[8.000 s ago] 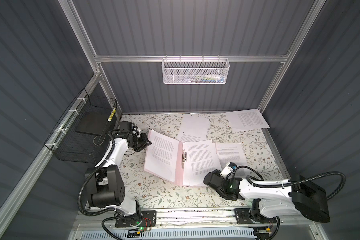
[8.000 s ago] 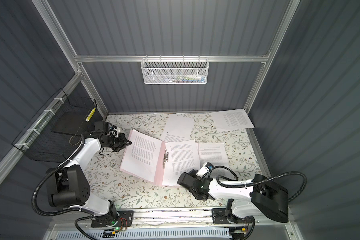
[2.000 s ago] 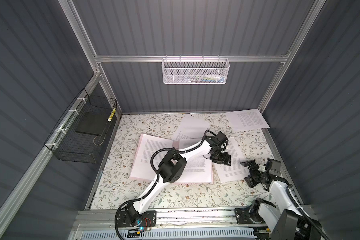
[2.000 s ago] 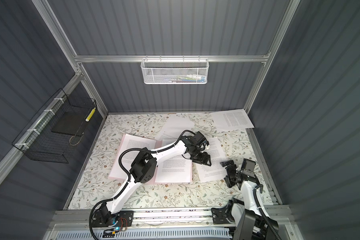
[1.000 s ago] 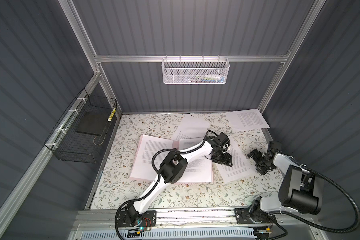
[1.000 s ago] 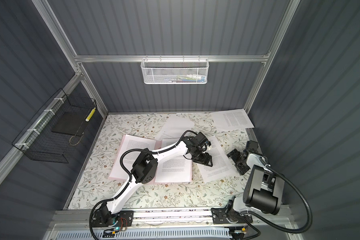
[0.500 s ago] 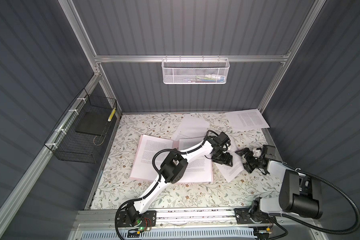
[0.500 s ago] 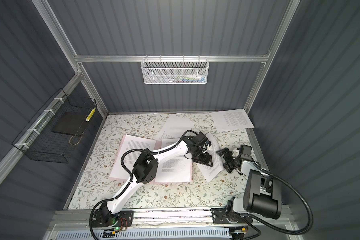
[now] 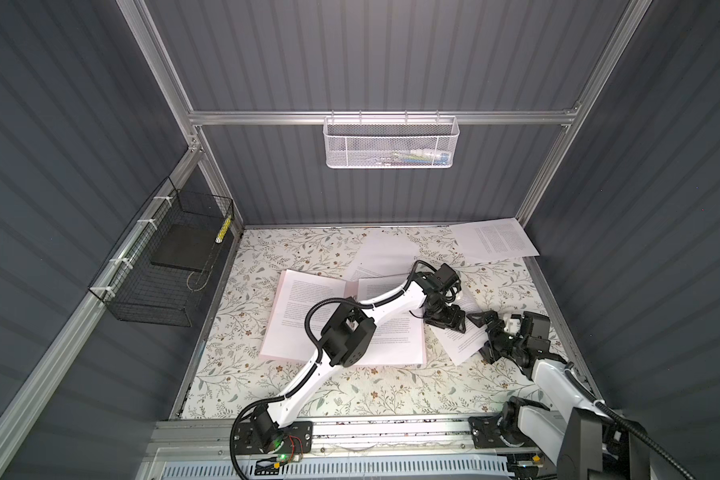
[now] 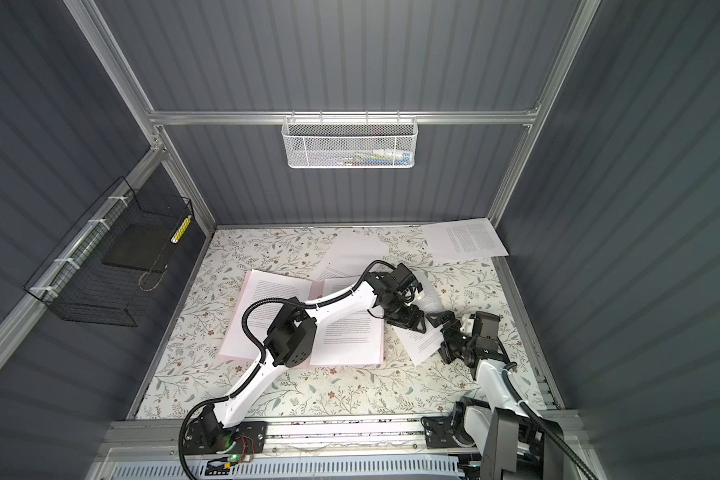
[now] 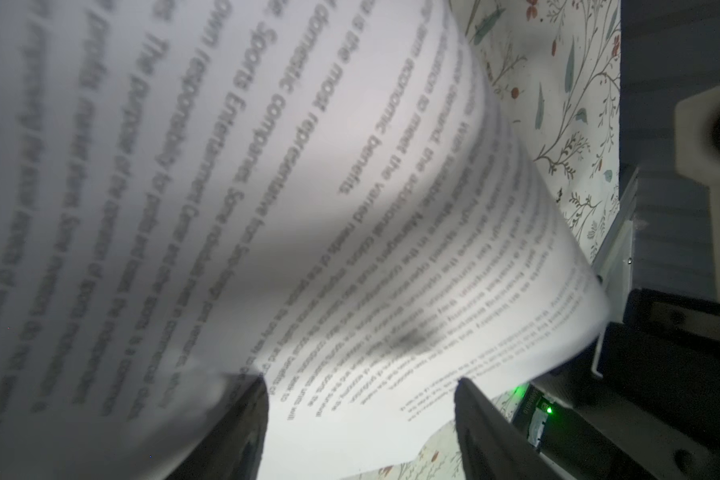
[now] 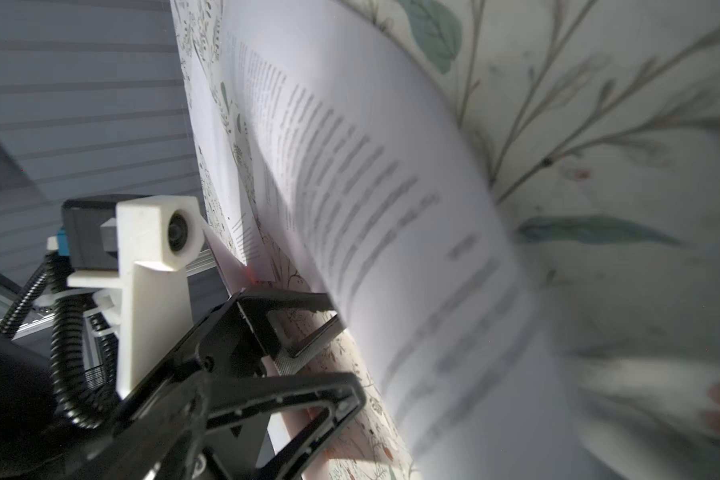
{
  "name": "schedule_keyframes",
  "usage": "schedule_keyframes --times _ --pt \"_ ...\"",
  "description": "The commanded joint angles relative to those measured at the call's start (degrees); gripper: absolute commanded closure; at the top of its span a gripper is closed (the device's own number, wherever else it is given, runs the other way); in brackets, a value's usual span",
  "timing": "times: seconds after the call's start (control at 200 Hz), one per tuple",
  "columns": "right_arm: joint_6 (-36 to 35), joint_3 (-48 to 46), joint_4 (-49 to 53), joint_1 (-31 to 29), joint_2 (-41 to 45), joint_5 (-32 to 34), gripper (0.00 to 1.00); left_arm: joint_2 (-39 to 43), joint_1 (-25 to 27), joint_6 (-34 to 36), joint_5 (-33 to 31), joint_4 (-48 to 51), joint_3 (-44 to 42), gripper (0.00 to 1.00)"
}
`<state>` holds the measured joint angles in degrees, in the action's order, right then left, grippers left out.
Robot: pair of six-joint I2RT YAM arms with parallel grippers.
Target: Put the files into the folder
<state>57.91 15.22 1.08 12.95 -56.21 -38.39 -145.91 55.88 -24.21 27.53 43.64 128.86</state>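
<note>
I will next pinch the loose file sheet with my right gripper by its buckled outer edge (image 9: pixel 481 333), so the rest stays free to lay into the folder.
The pink folder (image 9: pixel 351 289) (image 10: pixel 316 289) lies open mid-table with printed files (image 9: pixel 304 307) on both halves. To its right one loose file sheet (image 9: pixel 460 345) (image 10: pixel 422 343) buckles upward. My left gripper (image 9: pixel 445 323) (image 10: pixel 406 322) stands open on that sheet's folder side, fingers down on the paper. In the left wrist view the sheet (image 11: pixel 308 208) arches above the open left gripper (image 11: pixel 360 399). My right gripper (image 9: pixel 481 336) (image 10: pixel 440 336) is open against the sheet's outer edge. The right wrist view shows the curved sheet (image 12: pixel 391 208) and the left gripper (image 12: pixel 348 357); the right gripper's own fingers do not show there.
Two more sheets lie at the back (image 9: pixel 387 253) and in the back right corner (image 9: pixel 495 241). A black wire basket (image 9: pixel 142 299) holding a black slab hangs on the left wall. A white mesh basket (image 9: pixel 391 143) hangs on the back wall. The metal rail (image 9: pixel 391 432) runs along the front.
The right gripper has moved left and is now pushing the loose sheet's outer edge inward. The sheet now bows up and looks narrower. The left arm has reached across and down to the loose sheet.
</note>
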Motion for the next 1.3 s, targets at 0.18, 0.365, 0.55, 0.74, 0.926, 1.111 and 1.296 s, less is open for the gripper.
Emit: schedule_keyframes --times 0.18,0.365,0.55,0.74,0.926,1.111,1.296 --pt "3.9 -4.6 3.7 -3.5 9.1 7.6 0.01 -5.0 0.3 -0.8 -0.9 2.8 -1.5 0.28" --pt "0.7 -2.7 2.3 -3.1 4.5 12.1 0.11 -3.3 0.2 -0.1 -0.6 2.3 -3.6 0.28" --pt "1.5 -4.7 -2.3 -3.1 4.3 14.4 0.29 -2.3 0.1 -0.8 0.7 1.2 -4.2 0.28" --pt "-0.2 -6.8 -5.2 -3.1 8.7 18.2 0.49 -1.9 0.1 -1.5 2.7 0.3 -3.7 0.28" --pt "-4.9 -8.0 -9.9 -3.2 10.8 18.4 0.63 -1.8 0.0 -1.2 3.2 1.0 -3.0 0.28" --pt "-9.3 -6.4 -7.9 -3.1 11.8 18.1 0.87 0.6 -0.1 -1.7 4.0 0.3 -3.9 0.28" --pt "-11.8 -4.8 -3.1 -3.2 16.5 18.5 1.00 2.0 -1.5 -2.9 8.1 -0.9 -0.1 0.27"
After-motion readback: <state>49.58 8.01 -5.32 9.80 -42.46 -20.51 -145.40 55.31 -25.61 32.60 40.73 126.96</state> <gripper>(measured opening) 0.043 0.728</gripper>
